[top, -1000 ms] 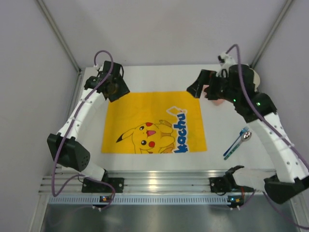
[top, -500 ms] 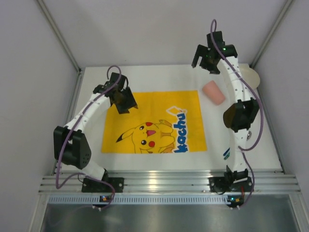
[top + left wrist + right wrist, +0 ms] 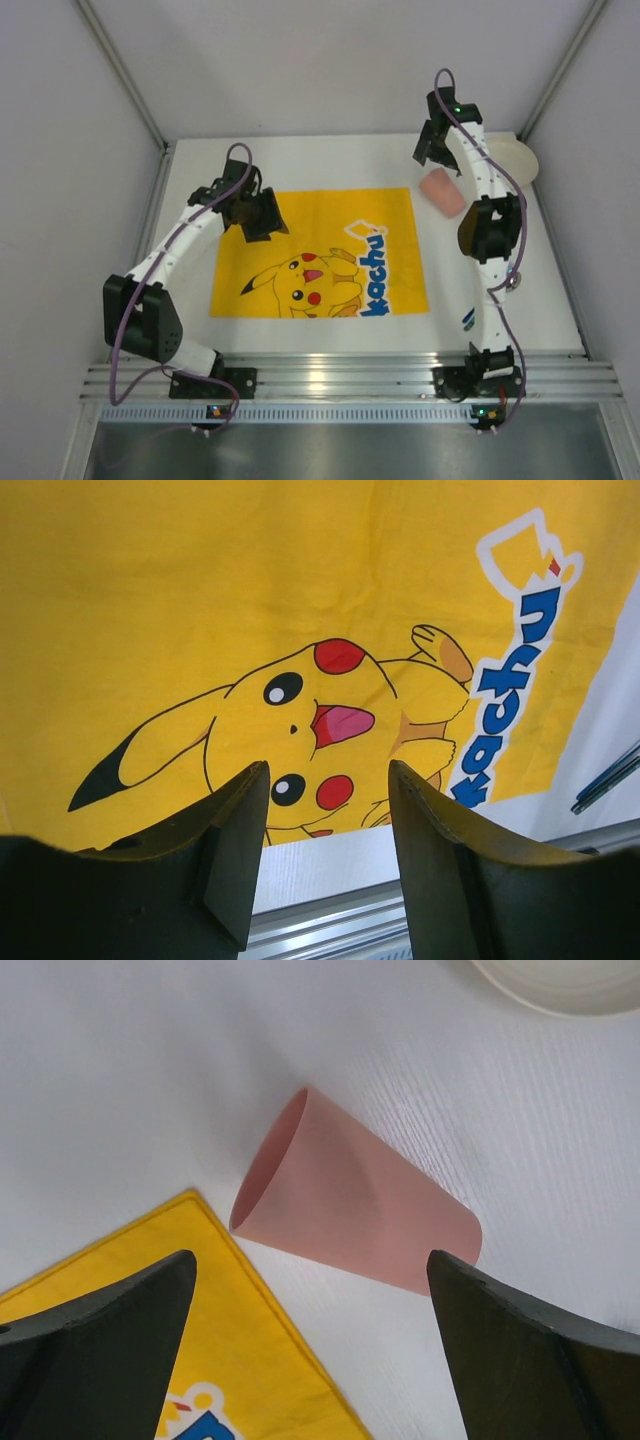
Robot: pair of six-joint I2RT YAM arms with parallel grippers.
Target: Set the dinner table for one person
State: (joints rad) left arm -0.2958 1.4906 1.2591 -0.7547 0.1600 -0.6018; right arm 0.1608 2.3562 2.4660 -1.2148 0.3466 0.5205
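I would leave the pink cup (image 3: 441, 192) (image 3: 355, 1205) lying on its side if I lifted my right gripper now. My right gripper's fingers are wide open above the cup.
The white dinner table (image 3: 330, 160) carries a yellow Pikachu placemat (image 3: 315, 250). A pink cup (image 3: 441, 192) lies on its side just right of the mat's far right corner. In the right wrist view the cup (image 3: 355, 1205) lies below and between my wide-open fingers, its mouth toward the mat corner (image 3: 150, 1300). My right gripper (image 3: 432, 150) is open and empty above the cup, and shows in its own view (image 3: 310, 1260). My left gripper (image 3: 262, 215) is open and empty above the mat's far left part; its own view (image 3: 325, 770) shows the Pikachu print below.
A white plate (image 3: 517, 160) sits at the back right, partly behind the right arm, and its rim shows in the right wrist view (image 3: 560, 980). A spoon with a blue handle (image 3: 468, 320) lies right of the mat, mostly hidden by the arm. Walls close off the back and sides.
The right arm swung across and came down from high up to just over the cup. The left gripper moved from the back left corner onto the mat.
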